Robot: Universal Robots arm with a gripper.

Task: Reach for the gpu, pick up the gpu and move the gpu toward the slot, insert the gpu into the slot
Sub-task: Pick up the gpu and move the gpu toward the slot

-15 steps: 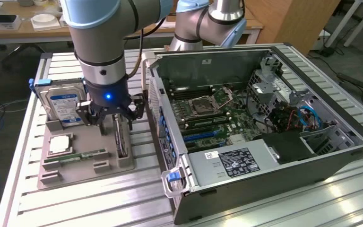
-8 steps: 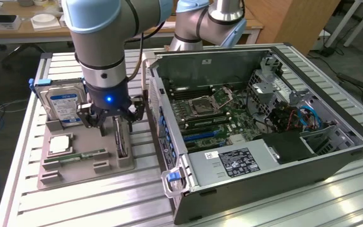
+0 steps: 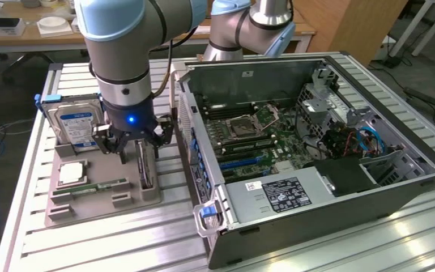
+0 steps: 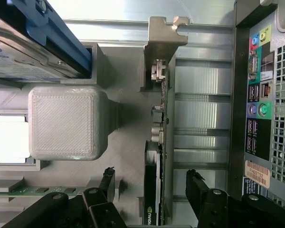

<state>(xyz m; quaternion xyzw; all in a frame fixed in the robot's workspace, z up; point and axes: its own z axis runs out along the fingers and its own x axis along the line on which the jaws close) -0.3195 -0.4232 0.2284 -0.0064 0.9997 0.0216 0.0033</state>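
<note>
The GPU has flat, parallel sides at its black shroud (image 4: 152, 185), so my gripper needs to grab across there next; the GPU's far end flares into a bent metal bracket (image 4: 162, 39).
The gpu (image 3: 146, 169) stands on edge in a grey holder tray (image 3: 89, 207), beside the open computer case. In the wrist view the gpu (image 4: 157, 137) appears edge-on, with its silver end bracket (image 4: 162, 35) at the far end and the black shroud face near the fingers. My gripper (image 3: 134, 146) hangs directly over the card and is open. In the wrist view the gripper (image 4: 151, 175) straddles the card, one black finger (image 4: 107, 179) on each side with a gap to it. A blue slot (image 3: 237, 161) lies on the motherboard inside the case.
A blue-labelled hard drive (image 3: 74, 122) stands upright at the tray's back. A square chip (image 3: 72, 171) and a green memory stick (image 3: 100, 186) lie in the tray. The case's rear wall (image 4: 261, 109) with ports rises close beside the card. A second arm (image 3: 248, 28) stands behind.
</note>
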